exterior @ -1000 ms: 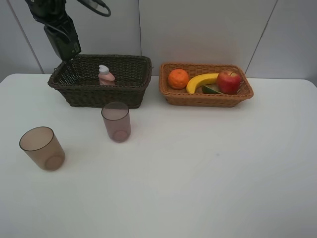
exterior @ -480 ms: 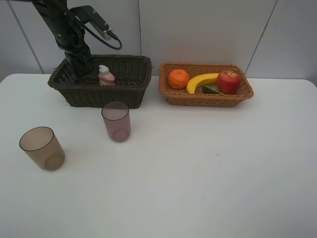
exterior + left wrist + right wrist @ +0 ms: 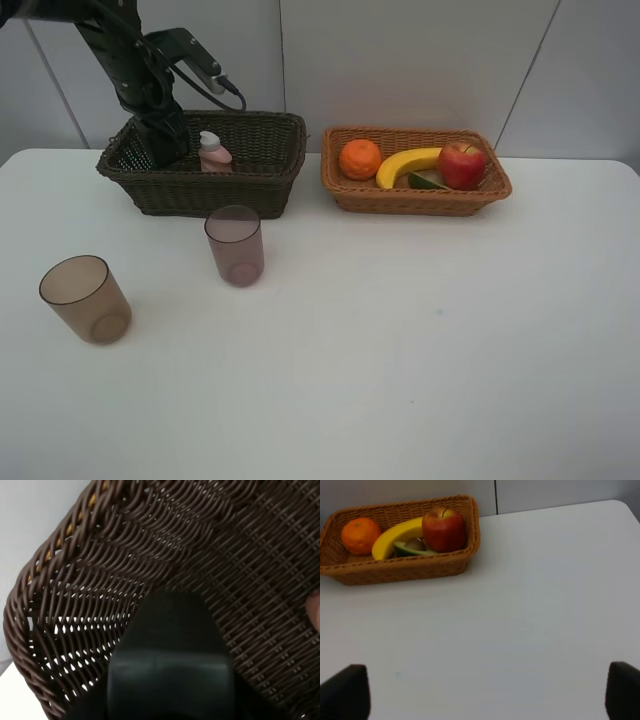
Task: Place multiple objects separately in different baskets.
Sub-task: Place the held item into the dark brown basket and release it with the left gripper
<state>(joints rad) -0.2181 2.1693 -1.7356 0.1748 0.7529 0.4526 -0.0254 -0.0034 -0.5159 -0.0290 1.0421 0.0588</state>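
The pump bottle (image 3: 165, 145) reaches down inside the dark brown basket, so it is time for my left gripper to open, and the bottle would settle in.
My left gripper (image 3: 166, 146) reaches down into the left end of the dark brown basket (image 3: 270, 172). In the left wrist view a dark green pump bottle (image 3: 172, 665) fills the space in front of the camera and the jaws are shut on it, close to the basket's woven wall (image 3: 200, 545). The small pink bottle (image 3: 213, 153) stands in the same basket. The orange (image 3: 360, 159), banana (image 3: 405, 165), apple (image 3: 462, 165) and avocado (image 3: 425, 181) lie in the light basket (image 3: 420, 202). Both cups (image 3: 236, 246) (image 3: 87, 300) stand on the table. My right gripper (image 3: 480, 700) is open over bare table.
The white table (image 3: 420, 340) stretches wide in front of both baskets. The right wrist view shows the light basket (image 3: 395, 570) with its fruit at the far side. A grey panelled wall (image 3: 420, 60) rises right behind the baskets.
My left arm has come down from above the dark basket's left corner into the basket with the pump bottle. The cups, the fruit and the right gripper have not moved.
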